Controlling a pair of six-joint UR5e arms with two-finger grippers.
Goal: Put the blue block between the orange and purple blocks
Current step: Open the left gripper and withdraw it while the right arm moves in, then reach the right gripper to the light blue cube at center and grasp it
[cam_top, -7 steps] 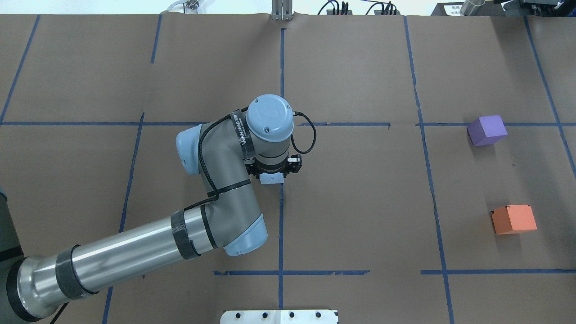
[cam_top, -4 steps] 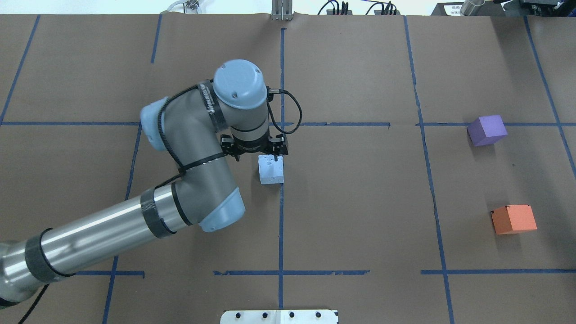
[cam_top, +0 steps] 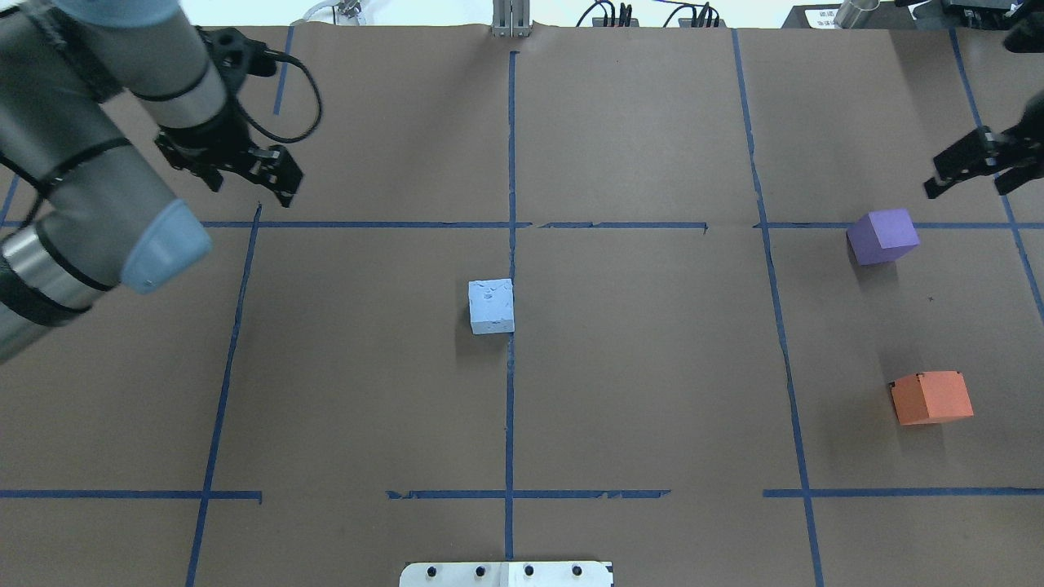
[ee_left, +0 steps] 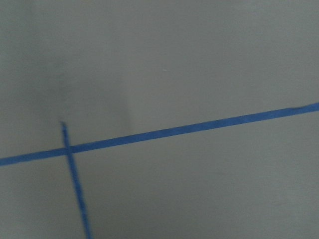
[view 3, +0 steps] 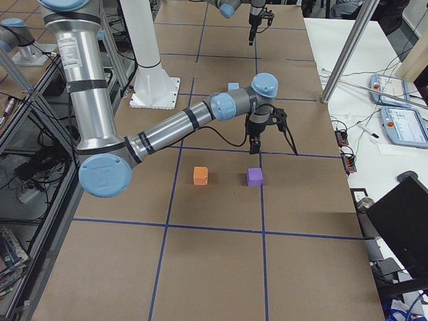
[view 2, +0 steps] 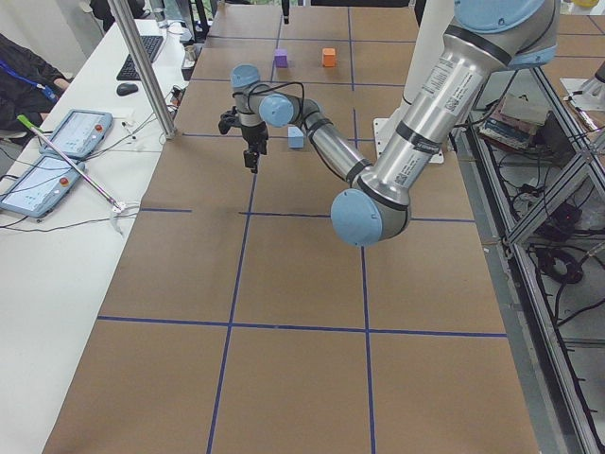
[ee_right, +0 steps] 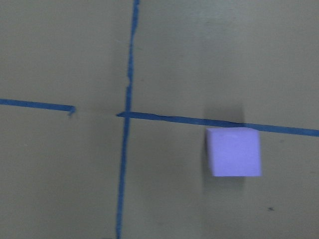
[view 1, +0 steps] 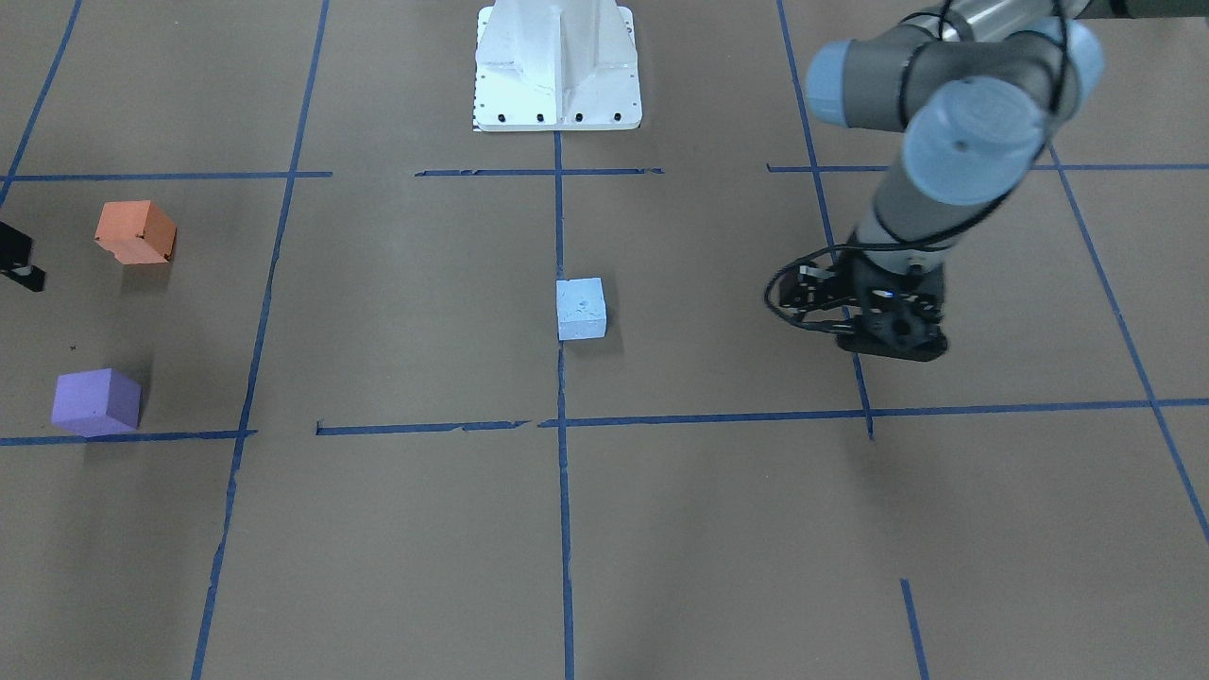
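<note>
My right gripper grabs the light blue block by its cube body [view 1: 581, 308] next, to place it between the orange and purple blocks.
The light blue block [cam_top: 491, 306] sits alone on the brown paper at the table's middle, also in the front view [view 1: 580, 308]. The purple block [cam_top: 882, 236] and the orange block [cam_top: 931, 397] stand at the right side with a bare gap between them. My left gripper [cam_top: 281, 183] is open and empty at the far left, well away from the blue block. My right gripper [cam_top: 934, 183] is open and empty, just beyond the purple block, which shows in the right wrist view [ee_right: 234, 151].
Blue tape lines [cam_top: 510, 391] divide the paper into a grid. The robot's white base plate [view 1: 557, 66] sits at the near middle edge. A side table with teach pendants [view 2: 57, 151] and a metal pole [view 2: 146, 71] lies across the table from the robot.
My left gripper has let go of the blue block, lifted off it and swung to the far left. My right gripper has come into view near the purple block.
</note>
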